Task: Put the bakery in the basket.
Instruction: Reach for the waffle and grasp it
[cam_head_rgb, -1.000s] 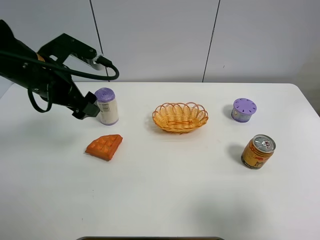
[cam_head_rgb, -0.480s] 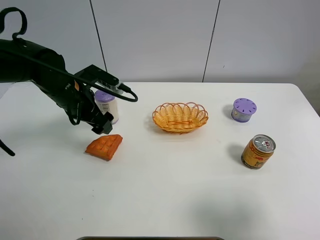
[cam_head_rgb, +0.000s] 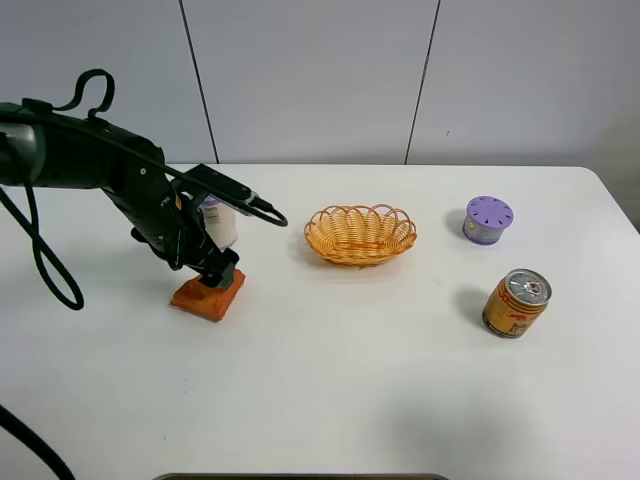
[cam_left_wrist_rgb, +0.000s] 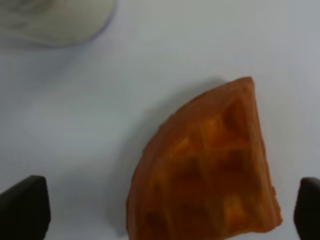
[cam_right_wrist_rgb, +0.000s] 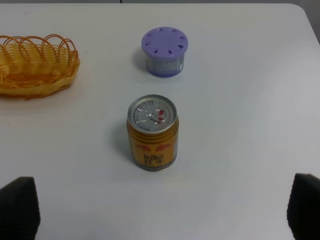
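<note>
My left gripper grabs the bakery by its curved edge and straight side next, to put the bakery (cam_head_rgb: 207, 296) in the basket (cam_head_rgb: 360, 233).
The bakery (cam_head_rgb: 207, 296), an orange-brown waffle wedge, lies on the white table left of the middle. My left gripper (cam_head_rgb: 216, 276) is down right over it, covering its far part. In the left wrist view the bakery (cam_left_wrist_rgb: 205, 170) lies between the two dark fingertips (cam_left_wrist_rgb: 22, 205), and the left gripper (cam_left_wrist_rgb: 165, 210) is open around it without touching it. The basket (cam_head_rgb: 360, 233), woven and orange-yellow, stands empty at the centre back; its edge also shows as the basket (cam_right_wrist_rgb: 35, 65). My right gripper (cam_right_wrist_rgb: 160, 207) is open and holds nothing.
A white bottle with a purple cap (cam_head_rgb: 221, 223) stands just behind the left arm, close to the bakery. A purple-lidded tin (cam_head_rgb: 488, 219) and a yellow drink can (cam_head_rgb: 516, 303) stand on the right, ahead of the right gripper.
My left arm has swung right and down, from beside the white bottle to directly over the bakery. Its jaws stayed open. Nothing else moved.
</note>
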